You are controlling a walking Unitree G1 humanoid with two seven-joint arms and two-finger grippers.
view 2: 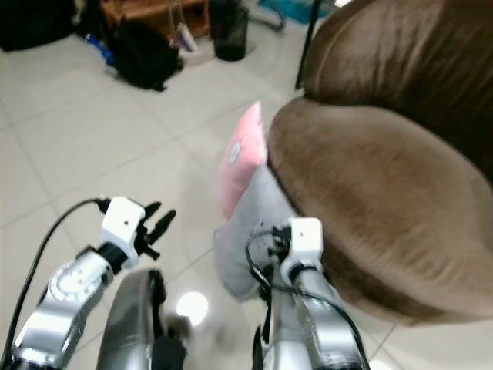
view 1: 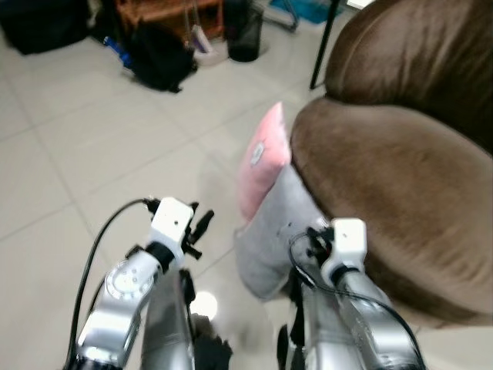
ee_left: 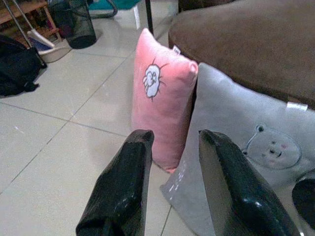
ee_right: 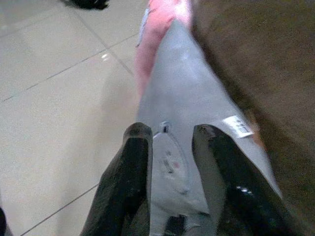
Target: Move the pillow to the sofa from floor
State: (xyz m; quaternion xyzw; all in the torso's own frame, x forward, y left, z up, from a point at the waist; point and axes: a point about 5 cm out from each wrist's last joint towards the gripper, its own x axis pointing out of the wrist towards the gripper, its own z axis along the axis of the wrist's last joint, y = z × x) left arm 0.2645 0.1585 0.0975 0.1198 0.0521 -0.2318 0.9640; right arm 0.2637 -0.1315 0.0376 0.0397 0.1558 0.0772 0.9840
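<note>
My right gripper takes hold of the pillow's edge (ee_right: 212, 118) beside the white label next, to move the grey pillow from the floor to the sofa.
A grey pillow (view 1: 269, 231) with a bear face stands on the tiled floor, leaning against the front of the brown sofa (view 1: 400, 177). Behind it a pink pillow (view 1: 264, 158) stands on edge, also against the sofa. In the right wrist view my right gripper (ee_right: 172, 130) is open, the grey pillow's (ee_right: 182, 93) bear face showing between its fingers. My left gripper (ee_left: 174, 137) is open and holds nothing. It hovers over the floor on the left, pointing at the pink pillow (ee_left: 157, 93) and the grey pillow (ee_left: 236, 147).
At the back stand a black bag (view 1: 158, 58), a black wastebasket (view 1: 245, 35) and wooden furniture (view 1: 169, 15). A thin black leg (view 1: 323, 46) rises by the sofa's far end. Open tiled floor (view 1: 92, 154) lies to the left.
</note>
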